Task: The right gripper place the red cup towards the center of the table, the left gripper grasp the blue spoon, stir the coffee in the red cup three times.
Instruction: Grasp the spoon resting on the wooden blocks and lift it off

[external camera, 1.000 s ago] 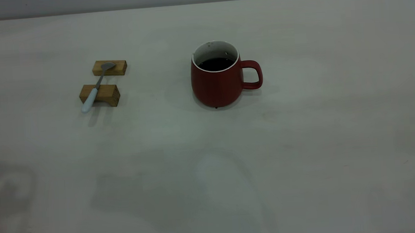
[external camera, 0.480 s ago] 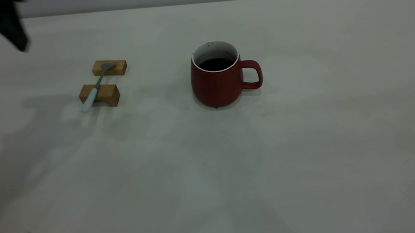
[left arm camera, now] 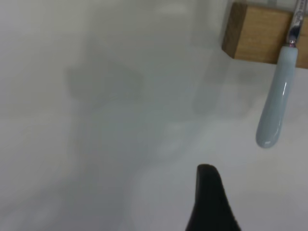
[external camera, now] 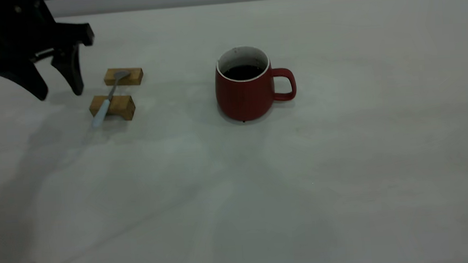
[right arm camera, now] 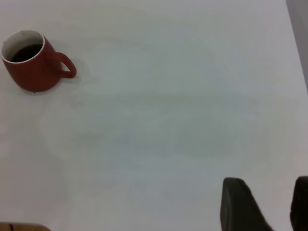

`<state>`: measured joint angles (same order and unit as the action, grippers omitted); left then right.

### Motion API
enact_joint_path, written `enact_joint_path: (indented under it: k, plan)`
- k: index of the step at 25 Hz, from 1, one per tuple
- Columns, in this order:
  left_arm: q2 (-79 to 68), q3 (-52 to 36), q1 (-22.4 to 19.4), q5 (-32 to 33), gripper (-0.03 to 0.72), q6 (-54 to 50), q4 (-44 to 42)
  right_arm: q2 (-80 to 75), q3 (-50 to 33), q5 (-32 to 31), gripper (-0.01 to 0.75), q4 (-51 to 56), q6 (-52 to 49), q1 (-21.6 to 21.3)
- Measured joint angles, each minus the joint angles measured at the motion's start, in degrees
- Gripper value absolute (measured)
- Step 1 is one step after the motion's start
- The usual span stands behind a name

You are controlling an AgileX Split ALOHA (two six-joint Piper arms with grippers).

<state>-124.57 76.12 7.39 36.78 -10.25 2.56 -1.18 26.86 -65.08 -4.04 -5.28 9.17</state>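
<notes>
The blue spoon will stir the coffee in the red cup [external camera: 244,93], so my left gripper will next grip the spoon by its pale handle [external camera: 101,113].
The red cup [external camera: 244,93] stands upright near the middle of the table [external camera: 341,161], handle pointing right, with dark coffee [external camera: 243,71] inside. The blue spoon [external camera: 103,108] lies across two wooden blocks, bowl on the far one. My left gripper [external camera: 59,92] hangs open just left of the spoon, above the table and touching nothing. The left wrist view shows one of its fingers [left arm camera: 208,197] short of the pale spoon handle [left arm camera: 275,110]. My right gripper [right arm camera: 269,207] is half open over bare table, far from the cup [right arm camera: 30,72], and is out of the exterior view.
Two tan wooden blocks carry the spoon: the far block [external camera: 133,77] and the near block [external camera: 119,106]. The table's far edge [external camera: 226,2] runs along the back. Bare tabletop lies in front of and to the right of the cup.
The left gripper has come in from the upper left and dropped toward the spoon, now hanging open beside it. Cup, spoon and blocks have not moved.
</notes>
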Motion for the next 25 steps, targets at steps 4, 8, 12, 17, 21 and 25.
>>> enact_joint_path:
  k: [4, 8, 12, 17, 21, 25]
  plan:
    - [-3.53, 1.92, 0.0, 0.44, 0.572, 2.48, 3.62, 0.0, 0.0, 0.0, 0.304, 0.0, 0.0, 0.0]
    - [-6.8, 3.78, 0.0, 0.53, 0.572, 3.57, 4.93, 0.0, 0.0, 0.0, 0.304, 0.0, 0.0, 0.0]
    - [-8.87, 4.6, 0.0, 0.58, 0.572, 3.86, 4.93, 0.0, 0.0, 0.0, 0.304, 0.0, 0.0, 0.0]
    - [-11.82, 6.86, 0.0, 0.52, 0.572, 3.86, 5.07, 0.0, 0.0, 0.0, 0.304, 0.0, 0.0, 0.0]
    - [-15.03, 10.49, 0.0, 1.19, 0.568, 3.86, 5.15, 0.0, 0.0, 0.0, 0.304, 0.0, 0.0, 0.0]
    - [-17.34, 13.48, 0.0, 3.13, 0.522, 3.91, 5.26, 0.0, 0.0, 0.0, 0.304, 0.0, 0.0, 0.0]
